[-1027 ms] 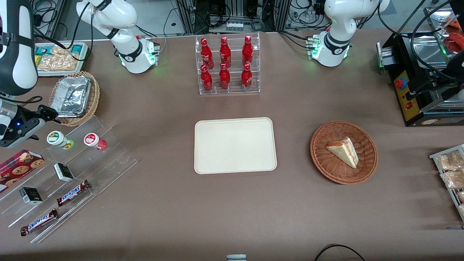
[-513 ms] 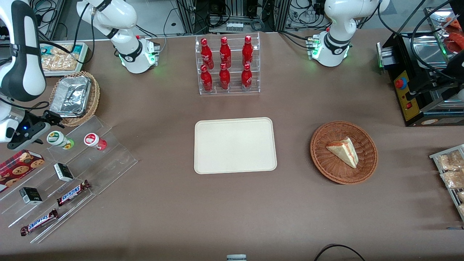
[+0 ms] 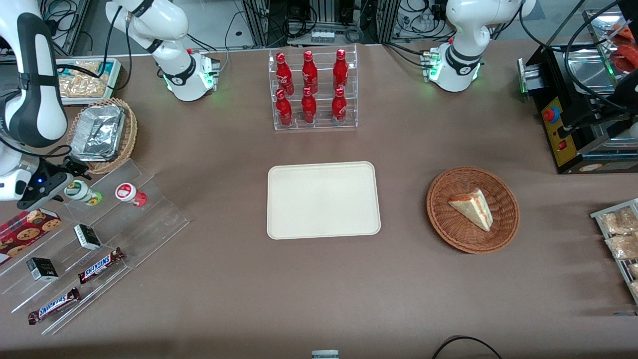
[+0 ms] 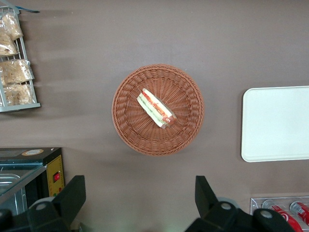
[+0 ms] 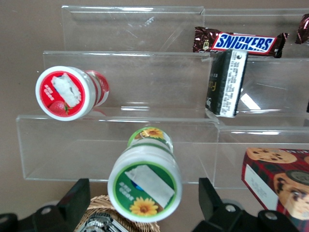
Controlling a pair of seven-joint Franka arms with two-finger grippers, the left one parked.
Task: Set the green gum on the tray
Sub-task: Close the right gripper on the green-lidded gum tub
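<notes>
The gripper should next grab the small bottle by its lid end (image 3: 74, 189), so that it can put the green gum on the cream tray (image 3: 323, 200).
The green gum (image 3: 82, 192) is a small bottle with a white lid and green base, lying on the top step of a clear acrylic stand (image 3: 149, 219) at the working arm's end of the table. In the right wrist view its green-marked lid (image 5: 144, 183) sits between my two black fingers (image 5: 75, 200), with a gap on each side. My gripper (image 3: 64, 180) is open, above the gum. The cream tray (image 3: 323, 200) lies flat mid-table, toward the parked arm from the stand.
A red-lidded gum bottle (image 3: 130, 193) lies beside the green one. The stand also holds small dark boxes (image 3: 87, 236) and Snickers bars (image 3: 100, 265). A cookie box (image 3: 25, 228) and a basket with a foil container (image 3: 102, 133) are close by. A rack of red bottles (image 3: 311, 89) and a sandwich basket (image 3: 472, 209) stand farther off.
My gripper has moved down toward the green gum. The gum has not moved.
</notes>
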